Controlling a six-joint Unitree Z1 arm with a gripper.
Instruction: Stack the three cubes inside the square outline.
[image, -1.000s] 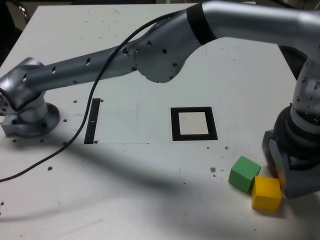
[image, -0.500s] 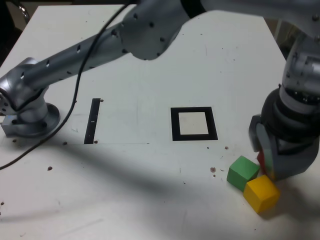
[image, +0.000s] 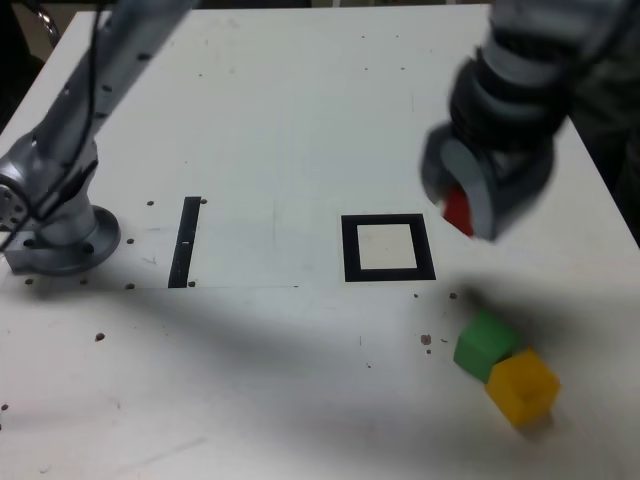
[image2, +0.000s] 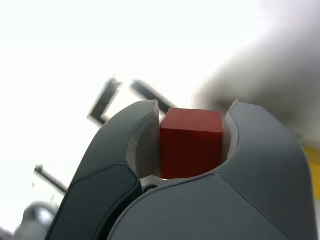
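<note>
I should keep holding the red cube (image: 458, 211), move it about 9 cm across toward the square outline (image: 388, 247) and about 9 cm down, and open my gripper only once the cube is inside the square outline: the cube is still in the air, off to the side.
My gripper (image: 462, 212) hangs in the air, blurred, just off the right side of the square outline (image: 388, 247) in the exterior view. It is shut on the red cube (image: 458, 211). In the wrist view the red cube (image2: 191, 142) sits squarely between the two grey jaws of the gripper (image2: 192, 125). The green cube (image: 484, 343) and the yellow cube (image: 520, 385) lie touching each other on the table, nearer the front right. The square outline (image2: 107, 100) shows blurred in the wrist view.
The arm's base (image: 55, 225) stands at the exterior view's left. A thin black strip (image: 185, 241) lies between the base and the outline. Small dark specks dot the white table (image: 280, 120).
The gripper closed on the red cube beside the other two and lifted it up and toward the outline. The yellow cube was nudged and turned slightly; the green one stayed.
</note>
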